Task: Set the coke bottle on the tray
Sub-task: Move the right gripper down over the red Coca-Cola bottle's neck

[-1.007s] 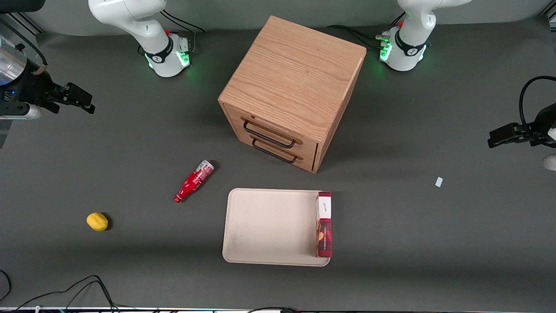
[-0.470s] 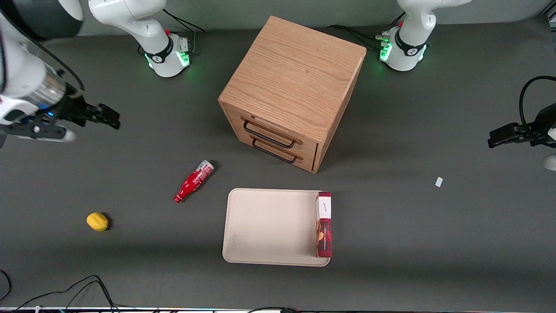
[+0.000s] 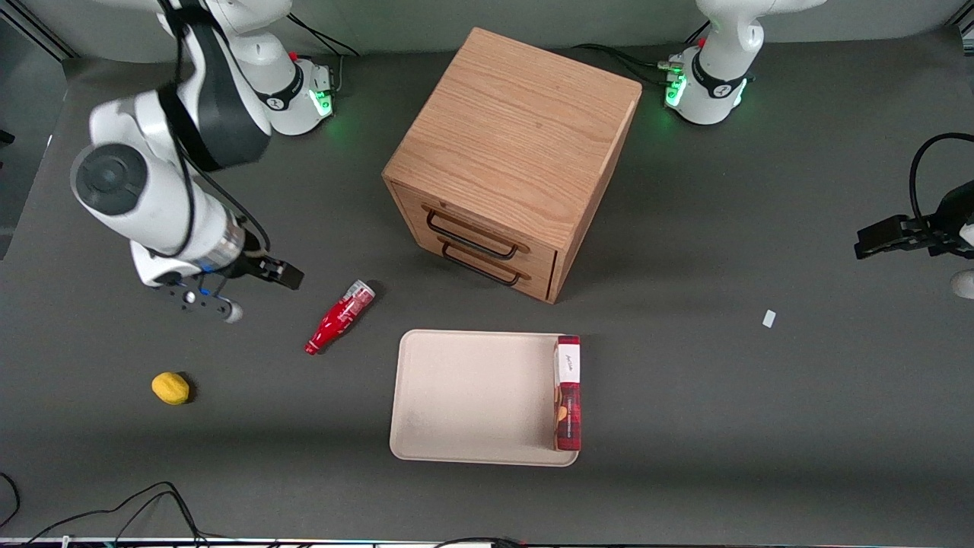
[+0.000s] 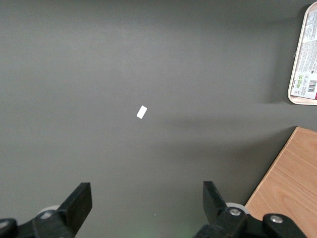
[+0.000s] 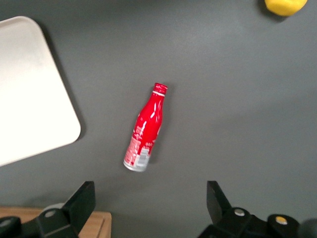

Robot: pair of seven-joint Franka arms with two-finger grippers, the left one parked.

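My right gripper grabs the coke bottle by its red body (image 3: 340,316) next, to place the bottle on the tray (image 3: 472,396).
The coke bottle (image 3: 338,317) lies on its side on the dark table, silver base toward the wooden cabinet and red neck toward the front camera. It also shows in the right wrist view (image 5: 145,131), whole and untouched. The cream tray (image 3: 472,396) lies flat beside the bottle, toward the parked arm's end; two rounded corners show in the right wrist view (image 5: 29,89). My right gripper (image 3: 285,275) hovers above the table close to the bottle's base, toward the working arm's end. Its fingers are open and empty (image 5: 151,201).
A wooden two-drawer cabinet (image 3: 517,144) stands farther from the front camera than the tray. A flat red snack box (image 3: 568,392) stands on edge in the tray. A lemon (image 3: 170,387) lies toward the working arm's end. A white scrap (image 3: 769,318) lies toward the parked arm's end.
My right arm has swung in from the table's edge toward the bottle and come lower. The bottle, tray and box have not moved.
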